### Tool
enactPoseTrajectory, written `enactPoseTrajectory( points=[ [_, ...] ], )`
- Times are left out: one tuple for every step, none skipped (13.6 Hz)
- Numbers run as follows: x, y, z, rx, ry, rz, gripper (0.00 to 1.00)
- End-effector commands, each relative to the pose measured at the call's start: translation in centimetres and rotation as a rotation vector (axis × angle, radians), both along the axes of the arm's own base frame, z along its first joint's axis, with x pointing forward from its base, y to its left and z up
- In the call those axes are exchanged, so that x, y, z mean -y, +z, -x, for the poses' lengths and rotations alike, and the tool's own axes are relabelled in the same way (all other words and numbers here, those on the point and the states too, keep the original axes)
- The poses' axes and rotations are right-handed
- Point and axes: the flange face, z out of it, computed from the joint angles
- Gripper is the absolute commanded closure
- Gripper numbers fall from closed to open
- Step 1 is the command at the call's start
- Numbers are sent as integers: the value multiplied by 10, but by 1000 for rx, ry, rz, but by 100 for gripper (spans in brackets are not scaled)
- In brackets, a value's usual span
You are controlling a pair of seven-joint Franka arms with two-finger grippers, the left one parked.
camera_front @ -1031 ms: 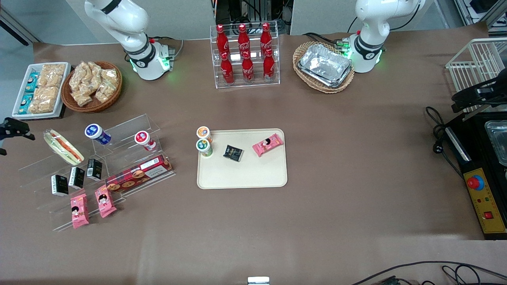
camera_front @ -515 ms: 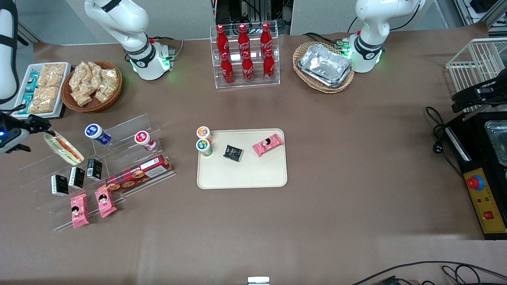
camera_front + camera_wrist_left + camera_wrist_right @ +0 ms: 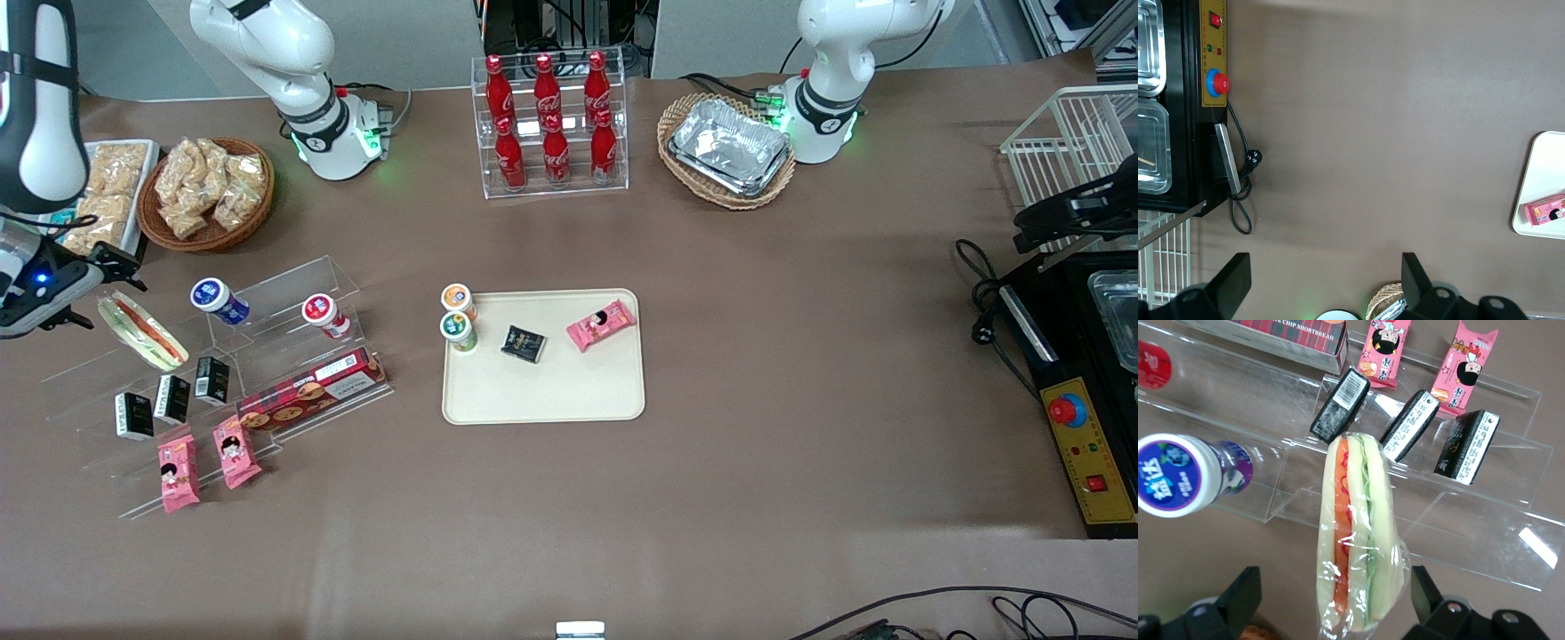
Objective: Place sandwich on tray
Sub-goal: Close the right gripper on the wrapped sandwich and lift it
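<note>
The robot's right gripper should next grab the clear-wrapped sandwich across its bread sides near the middle, so that it can put the sandwich on the tray (image 3: 542, 391).
The clear-wrapped sandwich (image 3: 142, 331) lies on the top step of a clear acrylic stand toward the working arm's end of the table. In the right wrist view the sandwich (image 3: 1358, 533) shows pale bread with red-orange and green filling. My right gripper (image 3: 100, 293) hovers over the sandwich end farther from the front camera. It is open (image 3: 1335, 600), with one finger on each side of that end, and holds nothing. The cream-beige tray (image 3: 542, 391) lies mid-table and its edge shows in the left wrist view (image 3: 1545, 173).
The acrylic stand (image 3: 293, 293) also holds two yogurt cups (image 3: 216, 300), black packets (image 3: 172, 397), a red cookie box (image 3: 311, 391) and pink snack packets (image 3: 178, 471). The tray carries two cups (image 3: 458, 331), a black packet (image 3: 523, 343) and a pink packet (image 3: 601, 324). A snack basket (image 3: 206, 191) stands nearby.
My right arm has come in from the working arm's end of the table and moved over the sandwich's end. The sandwich has not moved.
</note>
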Motion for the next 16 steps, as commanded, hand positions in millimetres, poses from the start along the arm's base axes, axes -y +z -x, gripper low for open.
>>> enactPoseTrajectory(
  points=[
    [-4, -19, 17, 48, 24, 21, 0],
    [-4, -22, 18, 65, 24, 29, 0],
    [-3, -25, 18, 67, 25, 33, 0],
    [-2, -27, 17, 61, 38, 48, 0],
    [-2, -30, 16, 59, 46, 56, 0],
    [-2, -30, 15, 63, 45, 58, 0],
    [2, -36, 15, 60, 38, 57, 0],
    [3, -39, 14, 62, 37, 58, 6],
    [4, -40, 12, 72, 38, 64, 18],
    [6, -42, 10, 82, 38, 69, 26],
    [10, -43, 10, 94, 33, 75, 27],
    [14, -46, 10, 100, 32, 80, 28],
    [16, -50, 9, 102, 30, 81, 28],
    [16, -54, 7, 103, 31, 82, 30],
    [16, -54, 7, 103, 31, 82, 41],
    [16, -53, 6, 107, 26, 81, 52]
  ],
)
